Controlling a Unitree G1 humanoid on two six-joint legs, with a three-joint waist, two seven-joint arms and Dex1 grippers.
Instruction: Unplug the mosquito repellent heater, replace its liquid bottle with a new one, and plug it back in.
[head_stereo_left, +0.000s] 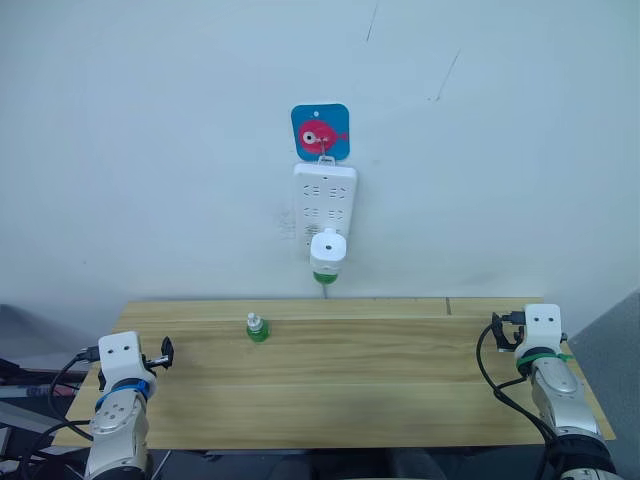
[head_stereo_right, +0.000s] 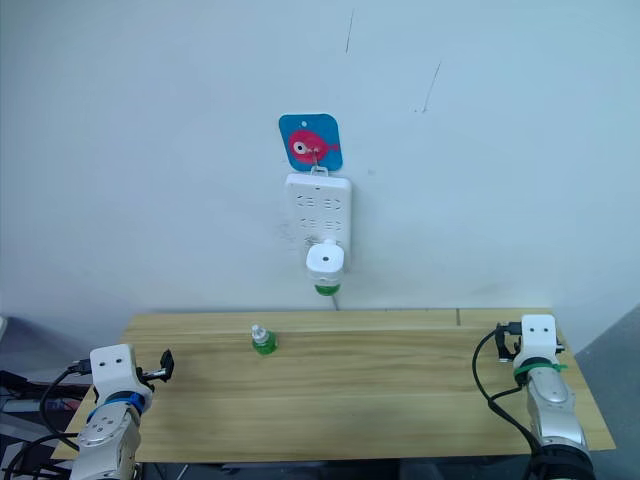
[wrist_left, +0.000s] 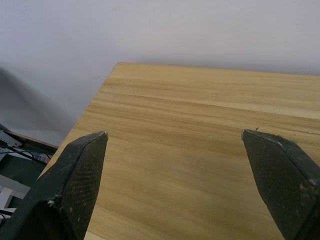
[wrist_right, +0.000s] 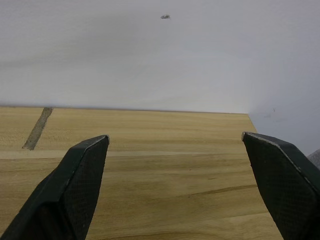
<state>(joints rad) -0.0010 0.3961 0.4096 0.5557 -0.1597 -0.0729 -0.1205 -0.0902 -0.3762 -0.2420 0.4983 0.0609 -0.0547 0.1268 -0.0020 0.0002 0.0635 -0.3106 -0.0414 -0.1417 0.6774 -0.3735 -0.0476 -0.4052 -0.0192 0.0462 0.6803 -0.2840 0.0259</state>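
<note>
The power strip backs the heater and the green bottle (head_stereo_left: 325, 278) hangs beneath, so my right gripper should next grab the heater's white housing by its sides to unplug it.
The white mosquito repellent heater (head_stereo_left: 327, 246) is plugged into the bottom of a white power strip (head_stereo_left: 324, 196) hanging on the wall, with a green liquid bottle (head_stereo_left: 324, 275) fitted under it. Another small green liquid bottle (head_stereo_left: 257, 328) stands upright on the wooden table (head_stereo_left: 400, 385), left of centre and near the back. My left gripper (wrist_left: 175, 132) hovers open over the table's left edge, with nothing between its fingers. At the table's right end, my right gripper (wrist_right: 175, 135) is open and empty too. Both are far from the heater and the bottle.
A blue hook plate with a red fish (head_stereo_left: 320, 131) holds the power strip on the pale wall. A cable (head_stereo_left: 325, 290) drops from the strip behind the table. The table's back edge meets the wall. A seam (wrist_right: 37, 129) runs across the wood near the right gripper.
</note>
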